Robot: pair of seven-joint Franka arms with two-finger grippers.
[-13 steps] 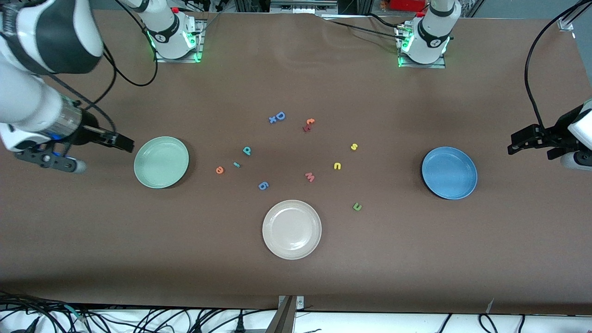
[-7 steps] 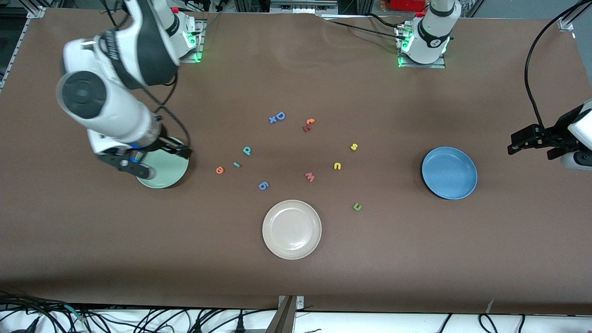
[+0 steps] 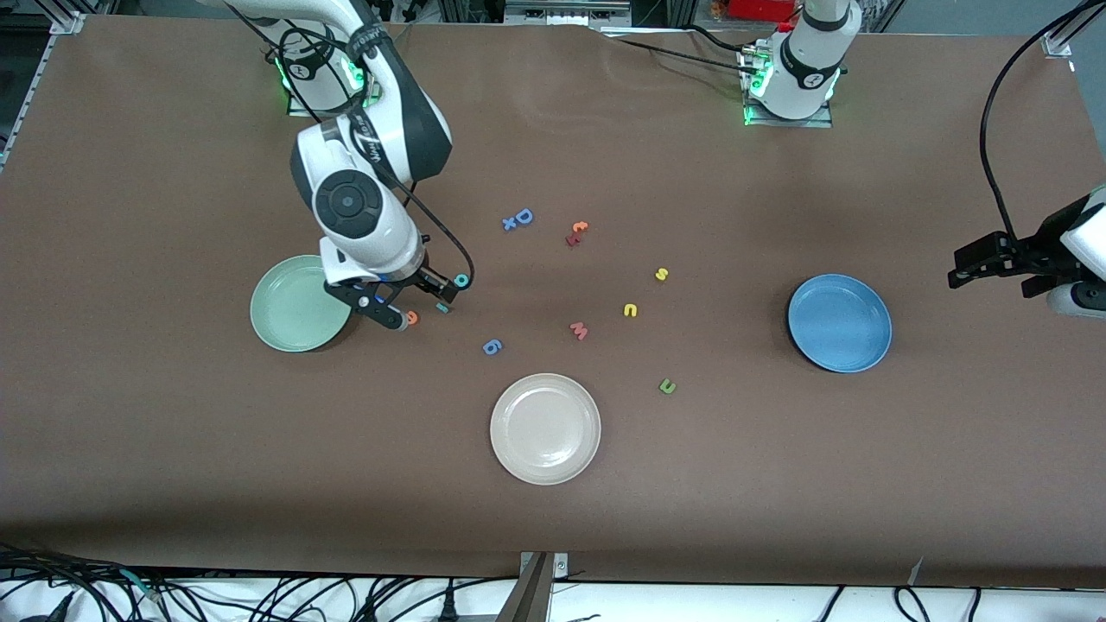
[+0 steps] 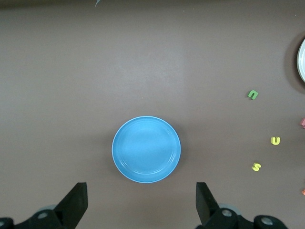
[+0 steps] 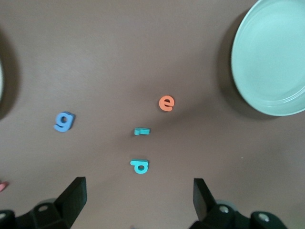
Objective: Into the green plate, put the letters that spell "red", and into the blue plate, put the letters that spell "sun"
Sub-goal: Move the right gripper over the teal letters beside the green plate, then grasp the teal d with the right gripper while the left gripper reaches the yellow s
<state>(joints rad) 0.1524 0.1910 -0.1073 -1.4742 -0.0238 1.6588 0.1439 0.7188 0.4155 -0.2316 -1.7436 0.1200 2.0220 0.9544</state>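
Note:
The word "red" should be spelled in the green plate (image 5: 276,57). My right gripper will grab the teal "d" next by the ends of its straight stem (image 5: 139,162).
My right gripper (image 3: 439,292) hangs open and empty over the teal "d" (image 3: 462,281), the small teal "r" (image 3: 442,307) and the orange "e" (image 3: 412,318), just beside the green plate (image 3: 285,302). In the right wrist view the "d" (image 5: 139,166) lies closest to the open gripper (image 5: 138,202), then the "r" (image 5: 141,131) and the "e" (image 5: 166,103). Toward the blue plate (image 3: 839,322) lie the yellow "s" (image 3: 661,274), the yellow "u" (image 3: 630,309) and the green "u" (image 3: 666,386). My left gripper (image 3: 963,263) waits open past the blue plate (image 4: 146,149).
A cream-white plate (image 3: 545,428) sits nearest the front camera. A blue "g" (image 3: 492,346), a pink "w" (image 3: 579,330), a blue capital "D" (image 3: 521,218) and a red and orange pair (image 3: 576,233) lie scattered among the task letters.
My right arm has swung from its end of the table across the green plate to above the teal and orange letters. The left arm has not moved.

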